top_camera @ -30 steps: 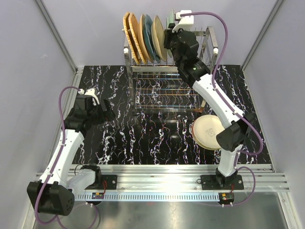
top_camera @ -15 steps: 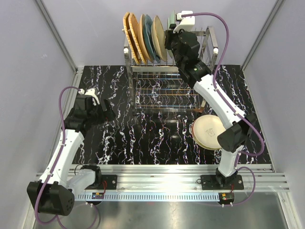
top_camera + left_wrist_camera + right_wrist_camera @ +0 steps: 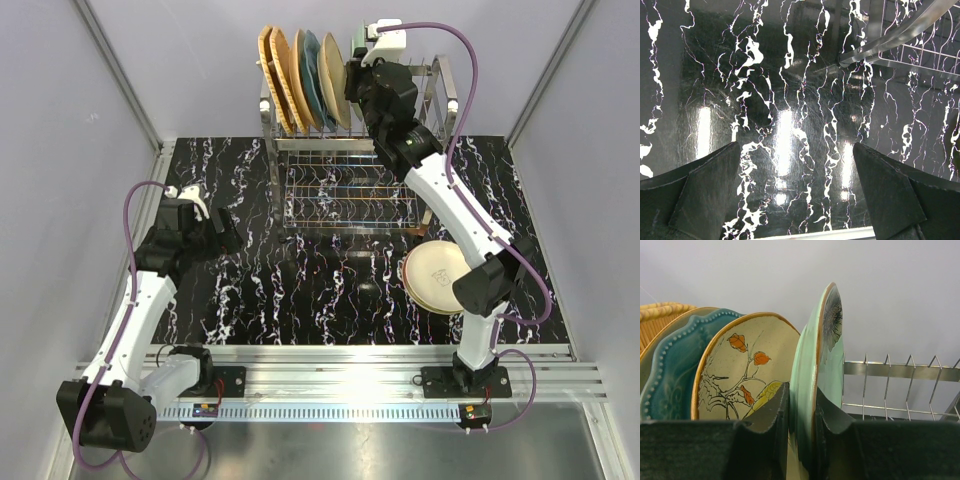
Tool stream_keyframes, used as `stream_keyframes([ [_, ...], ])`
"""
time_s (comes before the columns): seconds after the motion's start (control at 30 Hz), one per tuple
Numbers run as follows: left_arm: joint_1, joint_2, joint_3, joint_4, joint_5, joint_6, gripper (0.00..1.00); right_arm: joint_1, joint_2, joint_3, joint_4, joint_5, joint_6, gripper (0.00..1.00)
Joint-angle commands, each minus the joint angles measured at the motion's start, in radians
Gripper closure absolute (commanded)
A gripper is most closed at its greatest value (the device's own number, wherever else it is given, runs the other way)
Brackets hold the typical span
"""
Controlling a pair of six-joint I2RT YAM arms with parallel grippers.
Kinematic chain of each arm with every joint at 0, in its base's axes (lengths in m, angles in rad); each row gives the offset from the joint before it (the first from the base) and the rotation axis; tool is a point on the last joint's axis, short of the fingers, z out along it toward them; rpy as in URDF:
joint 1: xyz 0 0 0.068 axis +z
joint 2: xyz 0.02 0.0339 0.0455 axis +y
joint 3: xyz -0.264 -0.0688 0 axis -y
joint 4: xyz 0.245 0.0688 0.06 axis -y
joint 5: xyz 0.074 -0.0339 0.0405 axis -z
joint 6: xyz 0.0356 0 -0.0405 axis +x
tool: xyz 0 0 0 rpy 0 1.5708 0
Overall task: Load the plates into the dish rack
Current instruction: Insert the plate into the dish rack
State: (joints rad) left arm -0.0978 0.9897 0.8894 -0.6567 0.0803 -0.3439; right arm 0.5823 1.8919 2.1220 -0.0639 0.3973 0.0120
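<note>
My right gripper opens next: the green plate (image 3: 820, 355) is upright at the wires of the dish rack, close beside the bird-and-branch plate, and would land.
The steel dish rack (image 3: 440, 90) stands at the back of the table. Several plates stand upright in its top tines: two orange woven ones (image 3: 275, 70), a cream one, a teal one (image 3: 312, 70) and a cream bird-and-branch plate (image 3: 334, 68). My right gripper (image 3: 357, 80) is shut on a pale green plate (image 3: 820, 355), held upright over the tines just right of the bird-and-branch plate (image 3: 740, 370). A stack of cream plates (image 3: 435, 275) lies flat at the right. My left gripper (image 3: 228, 232) is open and empty, low over the left of the table; its fingers (image 3: 700, 190) frame bare marble.
The rack's lower grid shelf (image 3: 345, 195) sits under the tines, and a corner of it shows in the left wrist view (image 3: 920, 35). Free tines (image 3: 910, 385) stand to the right of the green plate. The table is black marble with white veins (image 3: 300, 290).
The right gripper with the green plate has shifted very slightly at the rack. The left arm has not moved.
</note>
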Motion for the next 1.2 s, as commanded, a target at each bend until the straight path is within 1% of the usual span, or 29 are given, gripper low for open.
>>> stream_keyframes([
  [0.0,0.006,-0.002,-0.01,0.04,0.024,0.006,0.01,-0.019,-0.005,0.038,0.039,0.011,-0.044,0.8],
  [0.07,0.006,-0.002,-0.009,0.042,0.024,0.006,0.01,-0.019,-0.001,0.038,0.033,0.003,-0.043,0.78],
  [0.2,0.006,0.0,-0.01,0.04,0.026,0.006,0.01,-0.019,-0.004,0.02,0.038,0.005,-0.038,0.76],
  [0.27,0.006,0.003,-0.01,0.04,0.026,0.006,0.01,-0.019,-0.008,0.01,0.044,0.005,-0.035,0.72],
  [0.5,0.006,0.006,-0.01,0.04,0.032,0.008,0.01,-0.018,-0.007,0.0,0.049,0.031,-0.026,0.71],
  [0.53,0.006,0.007,-0.012,0.04,0.033,0.006,0.01,-0.019,-0.005,0.001,0.047,0.037,-0.026,0.69],
  [0.63,0.006,0.007,-0.01,0.04,0.033,0.006,0.01,-0.019,-0.005,0.003,0.044,0.034,-0.023,0.58],
  [0.7,0.006,0.007,-0.01,0.04,0.035,0.008,0.01,-0.019,-0.005,0.003,0.044,0.025,-0.02,0.56],
  [0.73,0.006,0.007,-0.01,0.04,0.035,0.008,0.01,-0.018,-0.005,0.001,0.044,0.023,-0.018,0.54],
  [0.9,0.006,0.009,-0.01,0.04,0.036,0.006,0.01,-0.019,-0.005,0.001,0.044,0.008,-0.018,0.52],
  [1.0,0.006,0.01,-0.01,0.042,0.035,0.008,0.01,-0.019,-0.014,-0.002,0.042,0.005,0.014,0.52],
  [1.17,0.006,0.013,-0.01,0.04,0.038,0.008,0.01,-0.019,-0.042,-0.01,0.042,-0.025,0.031,0.46],
])
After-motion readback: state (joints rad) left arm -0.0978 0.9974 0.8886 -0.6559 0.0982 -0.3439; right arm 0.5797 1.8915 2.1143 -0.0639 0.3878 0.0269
